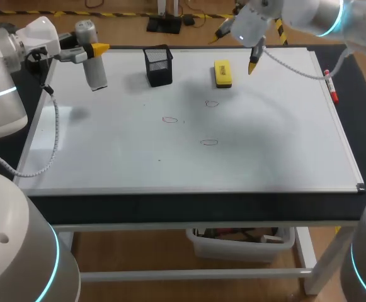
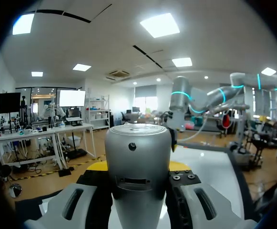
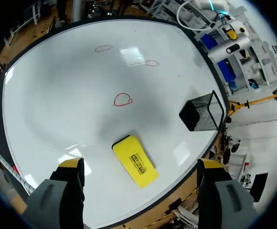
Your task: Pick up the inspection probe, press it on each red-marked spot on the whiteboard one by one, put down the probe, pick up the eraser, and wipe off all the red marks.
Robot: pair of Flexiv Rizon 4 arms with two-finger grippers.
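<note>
My right gripper grabs the yellow eraser (image 1: 223, 73) by its long sides next, to wipe the red circles off the whiteboard.
The inspection probe (image 1: 96, 72), a silver cylinder, hangs upright over the far left corner of the whiteboard (image 1: 264, 138), with my left gripper (image 1: 93, 50) shut on it. In the left wrist view the probe (image 2: 137, 157) fills the gap between the fingers of the left gripper (image 2: 138, 191). The yellow eraser (image 1: 223, 73) lies flat at the back of the board. My right gripper (image 1: 237, 49) hovers open above it. In the right wrist view the eraser (image 3: 134, 161) lies below the right gripper (image 3: 140, 164), apart from both fingers. Three red circles (image 1: 170, 119) (image 1: 211, 104) (image 1: 209, 142) mark the board's middle.
A black mesh holder (image 1: 159, 65) stands between the probe and the eraser. A red marker (image 1: 331, 88) lies on the board's right edge. The black table border (image 1: 195, 206) runs along the board's near side.
</note>
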